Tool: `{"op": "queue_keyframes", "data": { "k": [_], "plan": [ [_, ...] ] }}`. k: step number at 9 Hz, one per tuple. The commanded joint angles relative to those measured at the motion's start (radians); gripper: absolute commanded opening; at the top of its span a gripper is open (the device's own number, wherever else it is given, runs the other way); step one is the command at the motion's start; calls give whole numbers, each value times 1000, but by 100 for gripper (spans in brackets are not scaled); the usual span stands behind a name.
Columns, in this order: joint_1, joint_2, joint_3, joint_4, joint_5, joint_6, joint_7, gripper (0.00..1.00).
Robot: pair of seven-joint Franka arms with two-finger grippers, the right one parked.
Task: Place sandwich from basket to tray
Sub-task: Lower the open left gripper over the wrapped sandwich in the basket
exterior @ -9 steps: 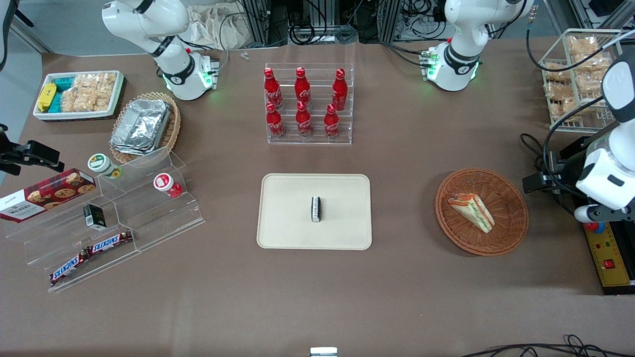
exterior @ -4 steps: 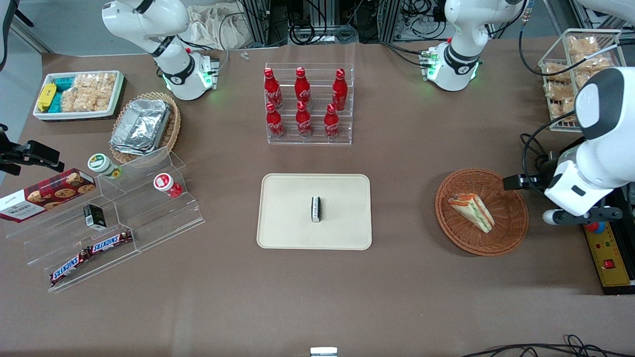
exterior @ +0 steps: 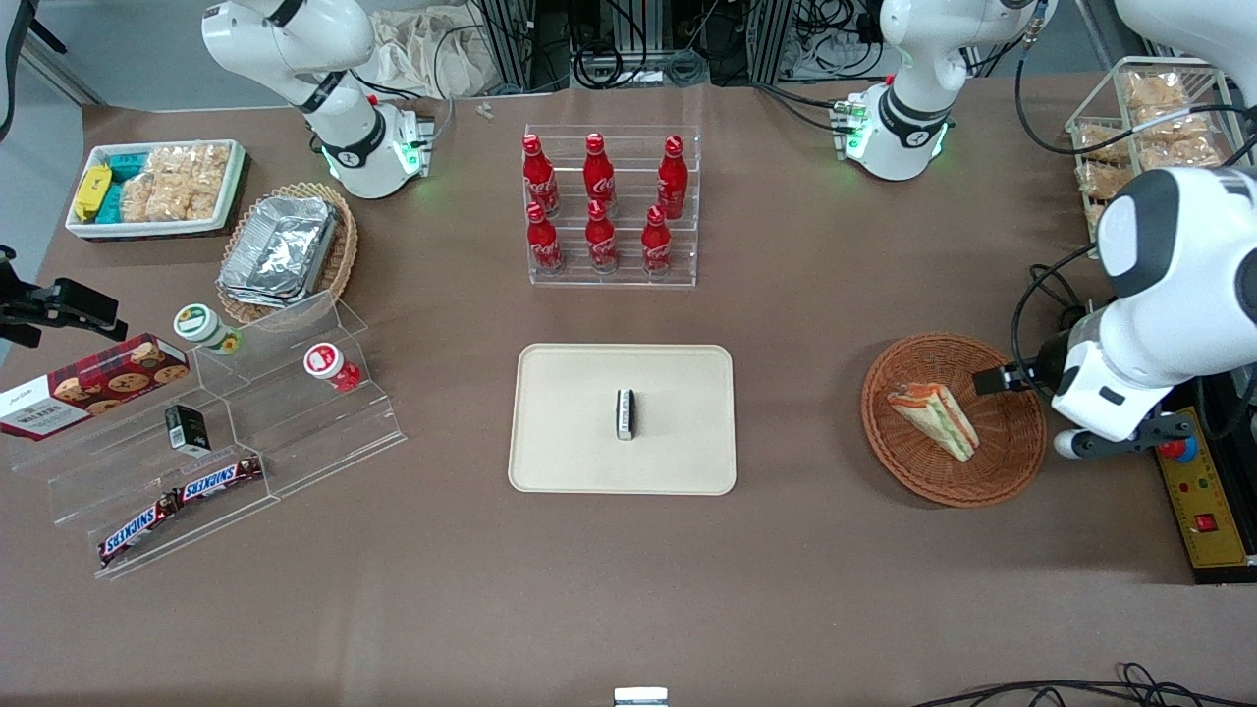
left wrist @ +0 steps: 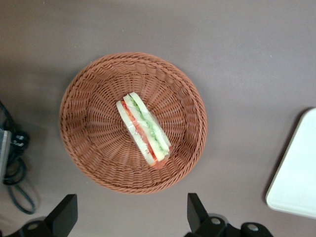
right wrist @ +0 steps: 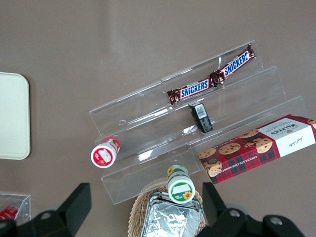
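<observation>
The sandwich has to go onto the cream tray (exterior: 570,432), so my gripper should next grab it by its bunched wrapper end (exterior: 907,400).
The sandwich (exterior: 933,420) is a pale wedge with orange, green and pink layers. It lies in the round reddish-brown wicker basket (exterior: 1016,457), toward the working arm's end of the table. The cream tray (exterior: 570,432) lies mid-table and bears a small black-and-white block (exterior: 625,413). My left gripper (exterior: 1120,439) hangs above the table beside the basket's rim, open and empty. In the left wrist view the sandwich (left wrist: 143,129) lies in the middle of the basket (left wrist: 89,148). The gripper (left wrist: 131,217) has its fingers (left wrist: 196,211) wide apart at the basket's rim.
A clear rack of red cola bottles (exterior: 609,208) stands farther from the front camera than the tray. A wire rack of snack bags (exterior: 1144,147) and a yellow control box (exterior: 1203,511) sit at the working arm's end. Cables (exterior: 1056,295) lie near the basket.
The left arm has swung in from the table's end toward the basket. Its gripper now hangs at the basket's rim. The sandwich and basket have not moved.
</observation>
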State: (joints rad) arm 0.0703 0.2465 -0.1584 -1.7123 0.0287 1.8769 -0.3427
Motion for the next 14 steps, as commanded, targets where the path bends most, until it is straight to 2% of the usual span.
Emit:
{"op": "queue_keyframes", "data": {
  "k": [1,5,11,14],
  "plan": [
    [-4,-16,-4,-94,-10,109,-137,100],
    [-15,17,-3,-237,2,318,-324,99],
    [5,77,8,-357,11,490,-352,96],
    [19,100,8,-386,13,538,-357,90]
  ]
}}
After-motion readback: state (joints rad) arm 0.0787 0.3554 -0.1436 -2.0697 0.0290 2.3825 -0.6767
